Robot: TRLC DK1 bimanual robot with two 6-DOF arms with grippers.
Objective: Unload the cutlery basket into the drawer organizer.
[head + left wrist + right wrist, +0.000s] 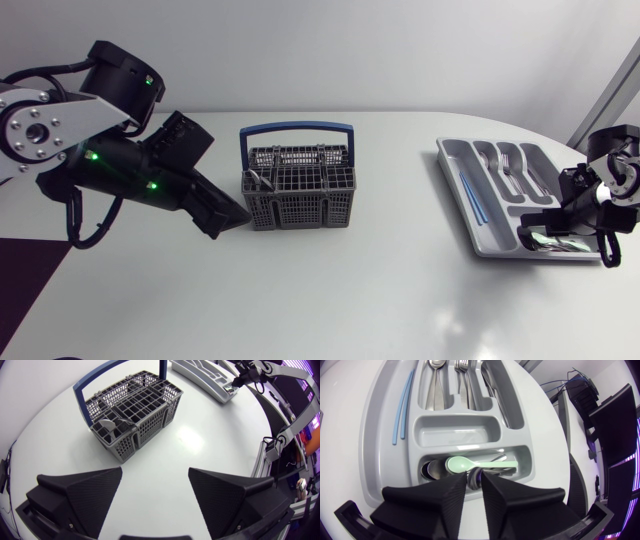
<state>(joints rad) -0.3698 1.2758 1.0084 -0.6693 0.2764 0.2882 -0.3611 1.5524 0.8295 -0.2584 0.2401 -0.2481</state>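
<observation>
The left gripper takes the metal utensil [107, 426] by its upper end that sticks up next, to unload it, since the basket's grid closes around it lower down.
The grey cutlery basket [298, 190] with a blue handle stands at mid-table; a metal utensil [107, 426] sticks up in its near corner cell. My left gripper [225, 215] hangs open just left of the basket [131, 415], with nothing between its fingers [82, 492]. The grey drawer organizer [455, 160] lies at the right. My right gripper [474, 485] sits over its cross compartment, fingers slightly apart, and a silver utensil end [474, 475] lies at the tips. A mint green spoon [462, 464] and more metal pieces lie in that compartment.
Spoons and forks [436, 380] fill the organizer's long compartments, and two thin blue sticks [402, 407] lie in its outer slot. The organizer rim [375, 425] is near the table's right edge. Bare white tabletop [400, 290] stretches between basket and organizer.
</observation>
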